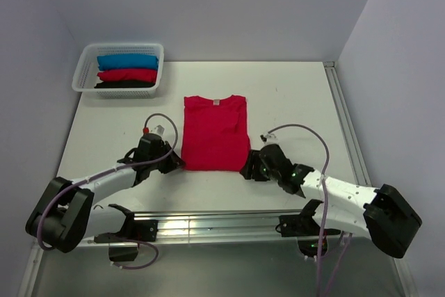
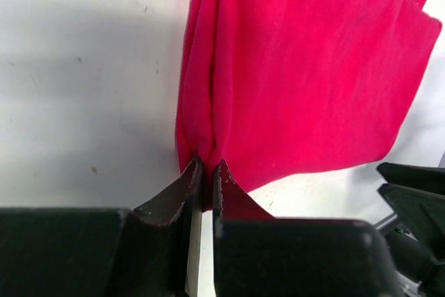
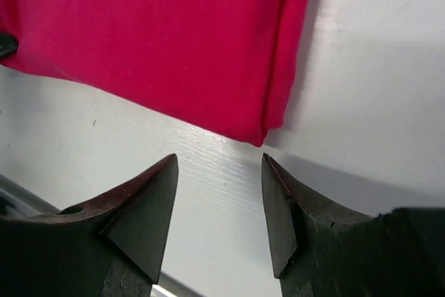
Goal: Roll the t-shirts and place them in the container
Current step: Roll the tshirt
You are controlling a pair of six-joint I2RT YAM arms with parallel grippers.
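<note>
I should reach the red t-shirt with my right gripper and pinch its free near corner, opposite my left gripper, so that its near edge rolls up evenly.
A crimson-red t-shirt [image 1: 215, 133] lies folded into a broad rectangle on the white table, its white neck label [image 1: 216, 101] at the far end. My left gripper [image 1: 179, 163] is shut on the shirt's near left corner; the left wrist view shows the red cloth [image 2: 299, 74] pinched between the fingertips [image 2: 191, 175]. My right gripper [image 1: 247, 170] stands open just short of the near right corner [image 3: 261, 133], nothing between its fingers [image 3: 149, 193]. Rolled blue [image 1: 127, 62], red [image 1: 127, 74] and black [image 1: 124, 84] t-shirts lie in a basket.
The white mesh basket [image 1: 83, 71] stands at the table's far left corner. A metal rail [image 1: 208, 224] runs along the near edge between the arm bases. Grey walls close in on the left and right of the table [image 1: 299, 102].
</note>
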